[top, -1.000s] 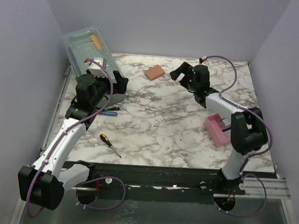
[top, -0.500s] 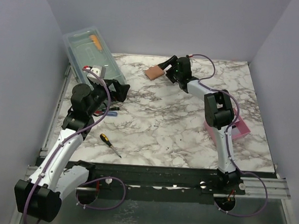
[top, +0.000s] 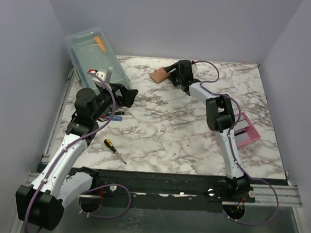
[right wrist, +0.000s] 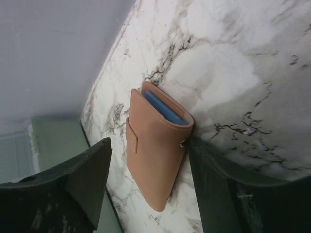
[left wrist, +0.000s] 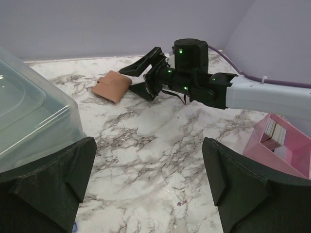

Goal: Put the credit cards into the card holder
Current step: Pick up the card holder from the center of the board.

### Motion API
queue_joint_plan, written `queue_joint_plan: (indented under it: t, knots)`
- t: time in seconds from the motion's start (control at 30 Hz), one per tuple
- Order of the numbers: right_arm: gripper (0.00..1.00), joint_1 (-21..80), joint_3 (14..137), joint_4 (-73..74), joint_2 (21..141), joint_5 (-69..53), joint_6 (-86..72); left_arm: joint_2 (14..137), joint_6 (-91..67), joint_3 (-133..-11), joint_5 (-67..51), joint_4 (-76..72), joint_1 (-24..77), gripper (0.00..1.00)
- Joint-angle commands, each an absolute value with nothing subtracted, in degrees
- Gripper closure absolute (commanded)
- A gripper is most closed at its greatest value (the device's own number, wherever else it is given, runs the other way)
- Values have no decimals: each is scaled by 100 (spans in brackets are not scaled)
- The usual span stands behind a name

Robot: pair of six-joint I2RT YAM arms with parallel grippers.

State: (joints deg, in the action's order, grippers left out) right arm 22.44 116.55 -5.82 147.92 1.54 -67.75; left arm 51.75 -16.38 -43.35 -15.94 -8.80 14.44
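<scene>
The card holder (top: 159,74) (right wrist: 149,145) would stay on the marble if I lifted my right gripper now, because the fingers are apart with a gap beside the holder.
The card holder (top: 159,74) is a tan leather wallet lying folded on the marble table at the back, with blue showing in its open end (right wrist: 165,110). It also shows in the left wrist view (left wrist: 112,86). My right gripper (top: 172,73) is open and low on the table, its jaws either side of the holder (right wrist: 149,145); the right finger (right wrist: 214,165) touches its edge. The credit cards (left wrist: 274,136) stand in the pink slotted tray (top: 248,134) at the right. My left gripper (top: 127,96) is open and empty (left wrist: 150,170) above bare marble.
A clear plastic bin (top: 91,52) holding an orange item stands at the back left, close to my left gripper. A yellow-and-black screwdriver (top: 112,147) and a blue-handled tool (top: 112,116) lie on the left half of the table. Walls close in on the sides and the back.
My right arm has stretched left across the back of the table, bringing its open jaws around the card holder. My left gripper has moved a little to the right.
</scene>
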Motion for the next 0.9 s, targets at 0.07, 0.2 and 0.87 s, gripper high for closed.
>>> queue_joint_plan:
  t: [0.07, 0.2, 0.87]
  knots:
    - [42, 2539, 12417, 648, 15468, 1184, -7265, 5329, -1709, -4272, -1840, -1056, 1571, 1]
    - [66, 2593, 12569, 854, 15629, 1544, -7288, 5369, -1688, -4254, -1829, -1055, 1628, 1]
    - [100, 2505, 5851, -774, 9783, -1716, -3369, 6936, -3052, -5553, -2353, -132, 2743, 2]
